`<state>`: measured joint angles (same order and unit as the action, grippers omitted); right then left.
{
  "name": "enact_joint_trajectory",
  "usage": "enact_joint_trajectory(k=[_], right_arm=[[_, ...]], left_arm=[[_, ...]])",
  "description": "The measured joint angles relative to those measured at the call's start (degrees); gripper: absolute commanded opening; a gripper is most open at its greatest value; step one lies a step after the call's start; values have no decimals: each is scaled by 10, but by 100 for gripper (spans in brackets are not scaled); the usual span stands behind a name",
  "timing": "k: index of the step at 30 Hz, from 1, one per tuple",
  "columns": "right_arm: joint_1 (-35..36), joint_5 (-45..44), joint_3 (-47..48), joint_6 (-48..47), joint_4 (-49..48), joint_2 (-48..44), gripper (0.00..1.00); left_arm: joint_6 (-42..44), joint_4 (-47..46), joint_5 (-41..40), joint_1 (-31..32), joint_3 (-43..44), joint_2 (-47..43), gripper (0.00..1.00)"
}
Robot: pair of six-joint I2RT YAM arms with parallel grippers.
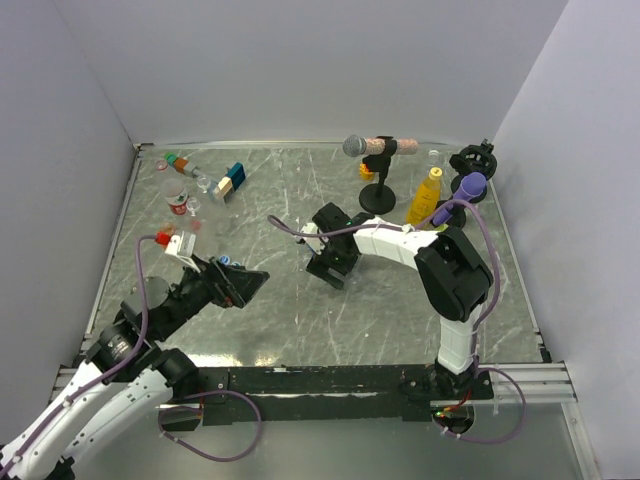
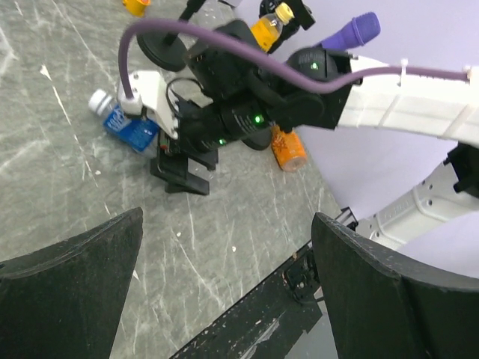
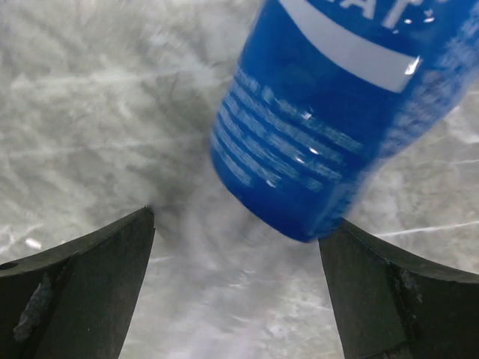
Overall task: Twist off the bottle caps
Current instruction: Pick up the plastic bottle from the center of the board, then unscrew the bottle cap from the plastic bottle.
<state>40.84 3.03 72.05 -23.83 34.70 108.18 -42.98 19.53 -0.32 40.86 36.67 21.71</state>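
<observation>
The blue-labelled bottle needs its white cap (image 2: 99, 100) free for my left gripper to unscrew. My right gripper should grab the bottle next by its bottom end (image 2: 151, 149).
A clear bottle with a blue label (image 2: 127, 126) lies on its side on the table, its white cap (image 2: 99, 100) pointing away from the right arm. My right gripper (image 1: 328, 266) is low over the table beside it and open. In the right wrist view the blue label (image 3: 329, 112) fills the top, and the bottle's end reaches down beside my right fingertip (image 3: 352, 247); the gripper (image 3: 239, 221) holds nothing. My left gripper (image 1: 245, 285) is open and empty above bare table (image 2: 228, 217). A yellow bottle (image 1: 425, 197) stands at the back right. An orange bottle (image 2: 288, 149) lies under the right arm.
A microphone on a black stand (image 1: 377, 195) stands behind the right gripper, with a purple microphone (image 1: 470, 185) at the right. A clear bottle with a red label (image 1: 180, 207), coloured blocks (image 1: 235, 178) and small clear items sit at the back left. The table's front rail (image 2: 299, 277) shows below.
</observation>
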Motion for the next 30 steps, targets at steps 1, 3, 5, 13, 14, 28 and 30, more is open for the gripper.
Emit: enact_joint_trajectory(k=[1, 3, 5, 13, 14, 28, 30], right_arm=[[-1, 2, 5, -1, 3, 3, 93], [-3, 6, 7, -2, 2, 5, 83], [-4, 14, 7, -2, 2, 5, 73], [-45, 93, -5, -16, 24, -26, 38], [-55, 113, -13, -21, 30, -43, 37], [-106, 424, -122, -185, 109, -353, 34], [-137, 453, -145, -204, 120, -382, 34]], left_arm=[[0, -2, 4, 0, -7, -5, 97], [0, -4, 11, 0, -20, -15, 97], [-1, -4, 17, 0, -30, -19, 97], [-3, -14, 34, 0, -46, -19, 96], [-2, -17, 37, 0, -46, -19, 97], [36, -119, 163, 0, -58, 19, 97], [49, -130, 179, 0, -58, 28, 97]])
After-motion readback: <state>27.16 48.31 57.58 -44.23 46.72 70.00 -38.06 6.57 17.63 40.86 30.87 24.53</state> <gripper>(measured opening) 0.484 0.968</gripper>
